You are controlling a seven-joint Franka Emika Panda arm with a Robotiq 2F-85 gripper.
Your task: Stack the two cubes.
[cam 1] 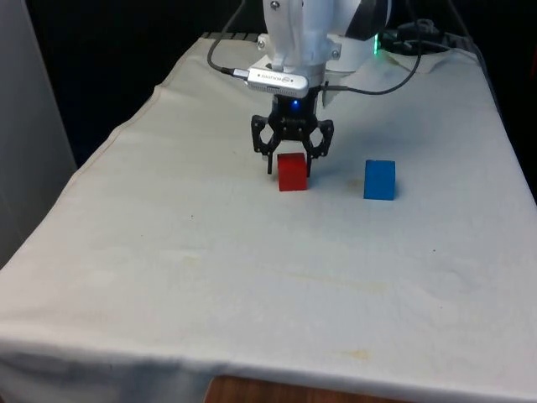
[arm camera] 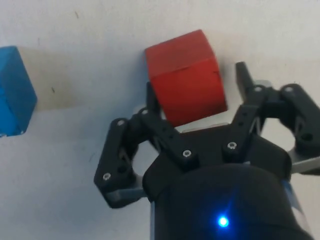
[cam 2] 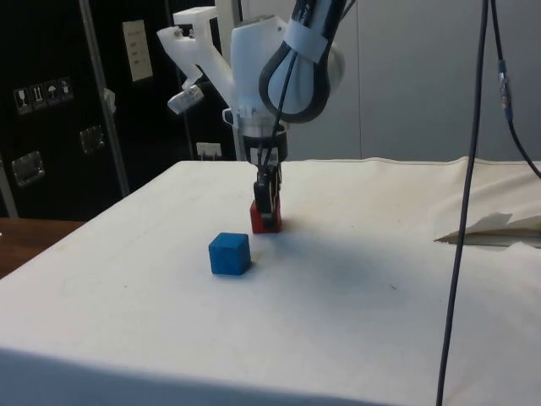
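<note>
The gripper grabs the red cube (cam 1: pixel 293 172) by two opposite sides next, to stack it on the blue cube (cam 1: pixel 379 180).
A red cube (cam 1: pixel 293 172) (cam 2: pixel 269 224) (arm camera: pixel 182 85) rests on the white cloth near the middle of the table. My gripper (cam 1: pixel 289 171) (cam 2: pixel 267 199) (arm camera: pixel 196 82) is lowered over it, open, with one finger on each side. One finger (arm camera: pixel 150 97) lies against the cube's side; the other finger (arm camera: pixel 243 75) stands a small gap away. A blue cube (cam 1: pixel 379 180) (cam 2: pixel 230 254) (arm camera: pixel 15 92) sits alone on the cloth, a short way towards the front view's right of the red one.
Black cables (cam 1: pixel 369 84) hang in the air from the arm. A thin black cable (cam 2: pixel 461 211) hangs down in the side view, near a folded ridge of cloth (cam 2: pixel 490 228). The table's front edge (cam 1: pixel 252 369) is far from both cubes.
</note>
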